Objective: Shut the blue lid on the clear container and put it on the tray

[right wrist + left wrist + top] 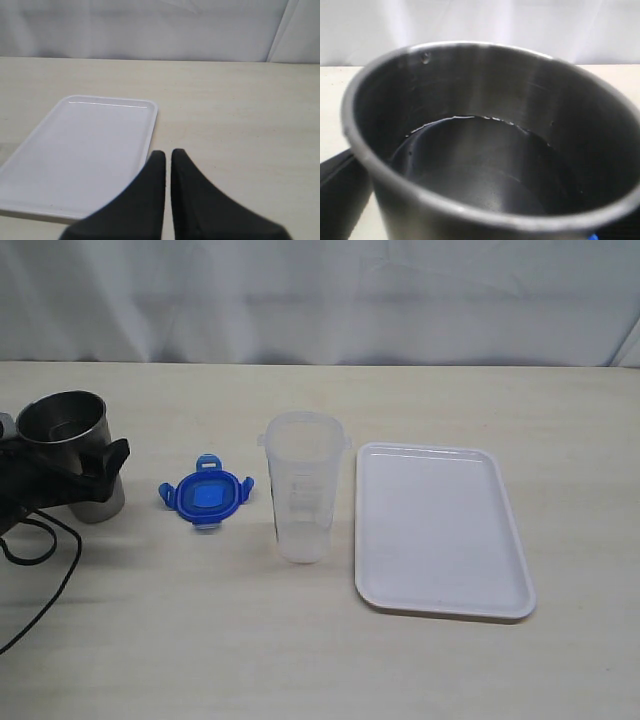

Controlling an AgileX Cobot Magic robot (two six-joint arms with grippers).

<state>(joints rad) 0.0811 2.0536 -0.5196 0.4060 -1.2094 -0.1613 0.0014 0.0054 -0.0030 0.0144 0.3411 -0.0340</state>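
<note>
I will next grab the grey steel cup with my left gripper by its outer side and bring the cup to the clear container (303, 490).
The blue lid (205, 492) lies flat on the table with its flaps spread, left of the clear container (303, 490). That container stands upright and uncovered beside the white tray (440, 530), which holds nothing. My left gripper (78, 468) is at the far left, away from the lid. It straddles a grey steel cup (62, 420), and one black finger (340, 192) presses the cup's wall. The cup (485, 130) fills the left wrist view. My right gripper (167, 153) is shut on nothing above the table, by a corner of the tray (85, 145). It is outside the exterior view.
A black cable (45, 570) loops over the table below the left arm. A pale curtain hangs behind the far table edge.
</note>
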